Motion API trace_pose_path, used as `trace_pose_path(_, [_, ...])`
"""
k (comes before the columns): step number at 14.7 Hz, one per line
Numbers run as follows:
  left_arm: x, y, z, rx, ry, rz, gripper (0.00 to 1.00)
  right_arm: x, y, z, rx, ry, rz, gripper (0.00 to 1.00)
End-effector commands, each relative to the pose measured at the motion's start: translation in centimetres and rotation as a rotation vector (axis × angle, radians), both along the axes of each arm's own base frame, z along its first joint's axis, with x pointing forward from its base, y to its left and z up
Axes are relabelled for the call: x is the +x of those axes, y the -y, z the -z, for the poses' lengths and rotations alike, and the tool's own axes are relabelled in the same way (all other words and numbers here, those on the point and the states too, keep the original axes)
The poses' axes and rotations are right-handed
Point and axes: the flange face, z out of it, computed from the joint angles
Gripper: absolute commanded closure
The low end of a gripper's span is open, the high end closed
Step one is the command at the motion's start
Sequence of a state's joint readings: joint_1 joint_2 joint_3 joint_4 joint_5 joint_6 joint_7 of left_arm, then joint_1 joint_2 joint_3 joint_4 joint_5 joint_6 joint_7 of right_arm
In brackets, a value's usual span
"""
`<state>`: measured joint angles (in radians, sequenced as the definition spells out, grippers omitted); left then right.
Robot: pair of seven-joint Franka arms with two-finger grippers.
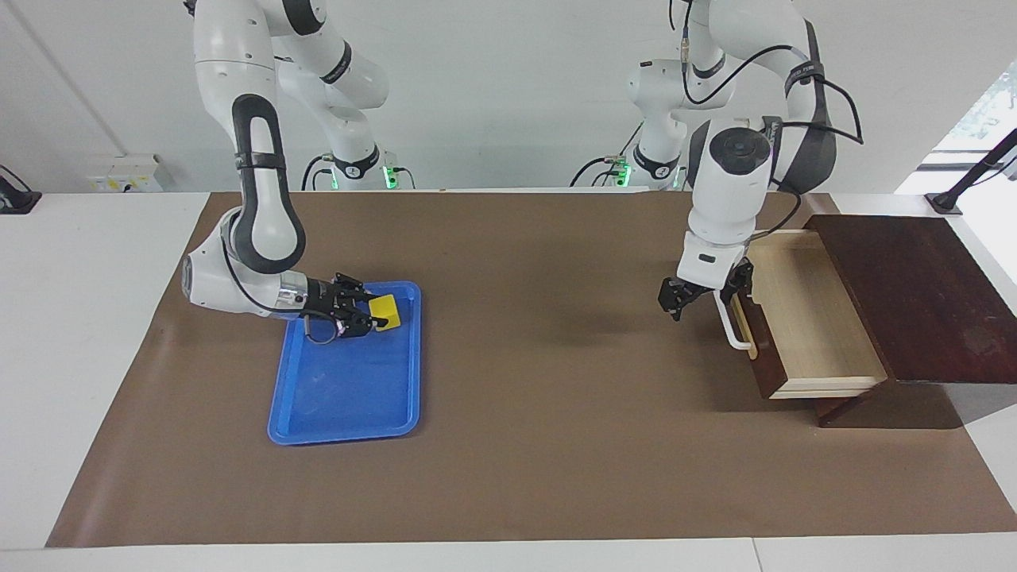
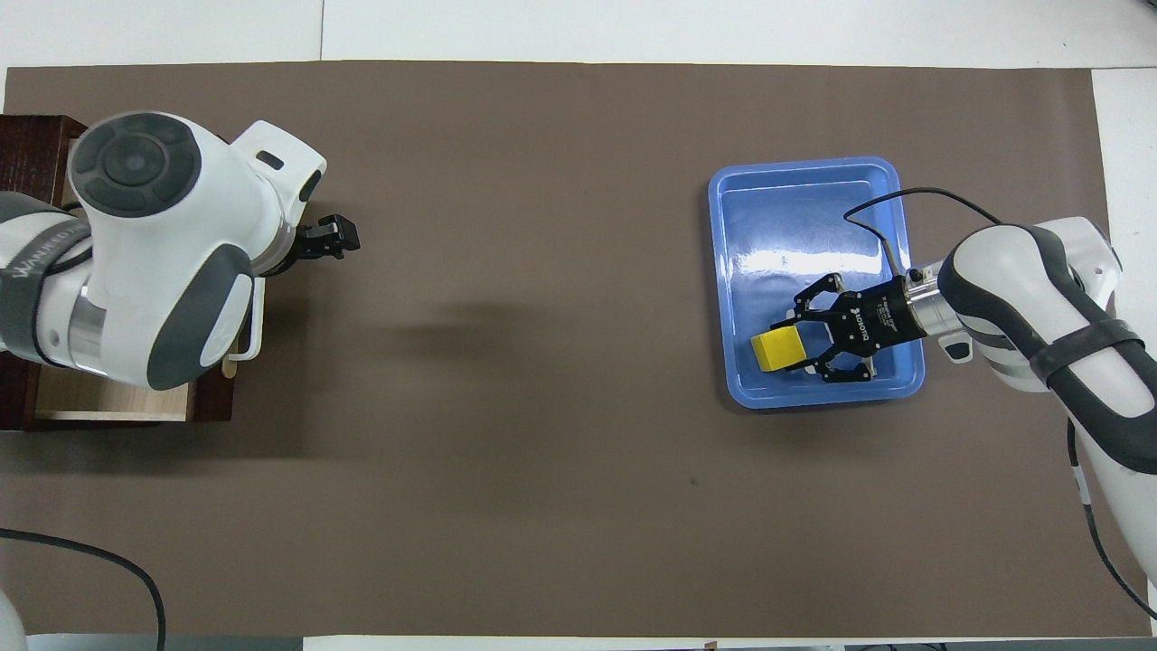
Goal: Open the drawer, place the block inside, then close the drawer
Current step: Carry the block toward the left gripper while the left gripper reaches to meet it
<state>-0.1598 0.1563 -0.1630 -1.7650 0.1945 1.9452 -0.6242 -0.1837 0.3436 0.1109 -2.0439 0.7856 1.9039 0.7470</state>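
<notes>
I should next carry the yellow block (image 2: pixel 776 347) to my left gripper with my right gripper, to bring it toward the drawer (image 2: pixel 108 402).
The yellow block (image 1: pixel 384 309) is held in my right gripper, up above the blue tray (image 1: pixel 342 433). My right gripper (image 1: pixel 372 311) is above the tray, closed on the block, with one finger on each side of it. The drawer (image 1: pixel 810 318) of the dark brown box (image 1: pixel 914 294) is pulled out, and its pale interior is bare. My left gripper (image 1: pixel 683 306) hangs just beside the white bar handle (image 1: pixel 735 330), at the end nearer to the robots. In the overhead view, the left arm hides most of the drawer (image 2: pixel 108 402).
The blue tray (image 2: pixel 804 167) lies toward the right arm's end of the brown mat (image 1: pixel 516 445), and the box stands at the left arm's end. Bare mat lies between the tray and the drawer.
</notes>
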Motion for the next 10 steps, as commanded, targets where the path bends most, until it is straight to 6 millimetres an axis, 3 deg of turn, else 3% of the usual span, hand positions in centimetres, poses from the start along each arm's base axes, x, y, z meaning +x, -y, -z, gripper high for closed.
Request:
trace_pose_path(1, [0.4, 1.4, -1.4, -0.031, -0.004, -0.186, 0.00, 1.6, -0.2, -2.7, 0.034, 0.056, 0.002, 1.00])
trace_pose_path(3, [-0.6, 1.9, -2.3, -0.074, -0.031, -0.319, 0.00, 3.2, -1.4, -5.6, 0.032, 0.060, 0.003, 1.00])
trace_pose_path(5, [-1.0, 2.3, -2.7, -0.104, -0.022, -0.460, 0.00, 5.0, -4.2, -9.5, 0.021, 0.059, 0.005, 1.00])
trace_pose_path(7, [-1.1, 2.8, -2.8, -0.145, -0.022, -0.601, 0.00, 6.0, -8.0, -12.1, 0.004, 0.030, 0.035, 1.00])
trace_pose_path(10, [-0.7, 3.3, -3.0, -0.223, 0.005, -0.849, 0.00, 6.9, -15.7, -16.2, -0.021, 0.011, 0.081, 1.00])
